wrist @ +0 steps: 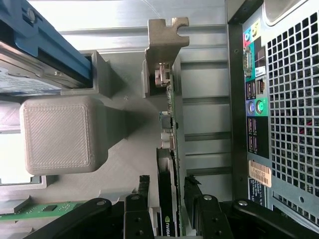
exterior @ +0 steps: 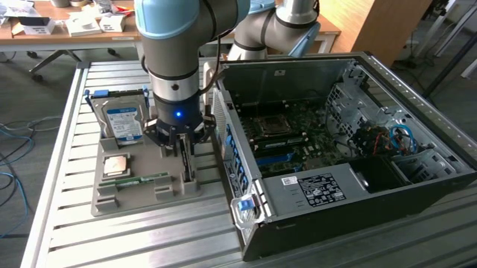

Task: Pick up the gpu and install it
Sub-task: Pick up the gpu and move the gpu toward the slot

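Observation:
I should grab the GPU next by its free upper edge [exterior: 184,142], with my gripper across its flat sides, because the grey holder's slot [exterior: 189,185] is around the GPU's lower edge. Then I can install the GPU.
The gpu [exterior: 185,163] stands on edge in a slot of the grey holder [exterior: 149,195], on the exterior view's left of the open computer case [exterior: 350,184]. In the wrist view it is a thin dark card [wrist: 168,149] with its silvery bracket [wrist: 167,35] at the far end. My gripper [exterior: 183,146] hangs straight down over it. The black fingers [wrist: 144,185] straddle the card's near end, one on each side, with a small gap showing on both sides. The gripper [wrist: 167,180] is open and the card still sits in its slot.
The holder also carries a silver hard drive [exterior: 123,123] in a blue frame, a processor chip [exterior: 115,164] and a green memory stick [exterior: 134,181]. The case's rear panel [wrist: 279,99] lies close beside the card. The motherboard [exterior: 287,139] lies exposed inside the case.

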### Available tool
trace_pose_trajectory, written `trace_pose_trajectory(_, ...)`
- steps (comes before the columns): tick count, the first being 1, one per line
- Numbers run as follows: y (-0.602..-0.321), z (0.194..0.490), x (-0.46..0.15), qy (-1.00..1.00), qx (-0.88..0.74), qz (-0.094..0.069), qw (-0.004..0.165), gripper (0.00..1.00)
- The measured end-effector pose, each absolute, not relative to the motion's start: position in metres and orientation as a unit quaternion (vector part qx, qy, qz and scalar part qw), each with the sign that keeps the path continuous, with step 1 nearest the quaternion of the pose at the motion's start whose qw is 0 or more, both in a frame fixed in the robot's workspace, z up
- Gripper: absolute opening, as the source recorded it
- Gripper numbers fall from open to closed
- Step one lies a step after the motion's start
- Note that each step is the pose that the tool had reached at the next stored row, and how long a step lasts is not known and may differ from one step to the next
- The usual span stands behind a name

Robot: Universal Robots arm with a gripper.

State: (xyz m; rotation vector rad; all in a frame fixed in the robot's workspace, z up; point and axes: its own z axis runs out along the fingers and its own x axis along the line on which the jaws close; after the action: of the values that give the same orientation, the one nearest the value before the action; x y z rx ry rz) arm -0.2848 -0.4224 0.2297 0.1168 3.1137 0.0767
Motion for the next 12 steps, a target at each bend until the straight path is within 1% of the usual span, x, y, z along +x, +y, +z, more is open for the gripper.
trace_pose_trajectory(8, -0.4224, 0.2297, -0.2848, 0.999, 0.037, 0.025, 0.012, 0.42)
trace_pose_trajectory(9, -0.4224, 0.2297, -0.2848, 0.999, 0.037, 0.025, 0.012, 0.4)
trace_pose_trajectory(11, -0.4225, 0.2297, -0.2848, 0.999, 0.037, 0.025, 0.012, 0.4)
trace_pose_trajectory(12, -0.4224, 0.2297, -0.2848, 0.999, 0.037, 0.025, 0.012, 0.33)
